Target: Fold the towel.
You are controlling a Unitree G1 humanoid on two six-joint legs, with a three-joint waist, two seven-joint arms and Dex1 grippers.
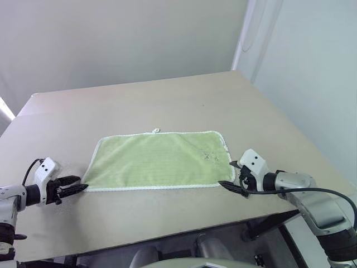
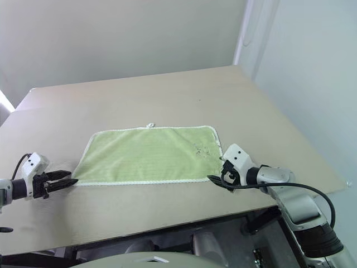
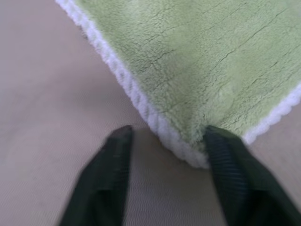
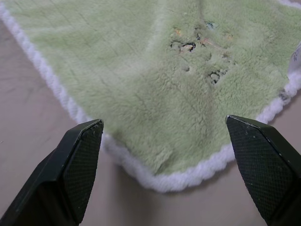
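I will next grab the towel's corner near the embroidered mark with my right gripper, to fold the towel (image 1: 159, 161) over on itself.
The towel (image 1: 159, 161) lies flat on the table, light green with white edging, its long sides running left to right. A small white loop (image 1: 155, 131) sits at the middle of its far edge, and a dark embroidered mark (image 4: 195, 44) lies near its right end. My left gripper (image 3: 168, 132) is low at the towel's near left corner, its fingers apart, with the corner's white edge between the tips and against one finger (image 3: 230, 174). My right gripper (image 4: 162, 123) is wide open at the near right corner (image 4: 164, 181), a finger on each side.
The beige table (image 1: 167, 100) stretches well beyond the towel to the far wall. Its near edge runs just behind both grippers, and its right edge slants away close to my right arm (image 1: 312, 201).
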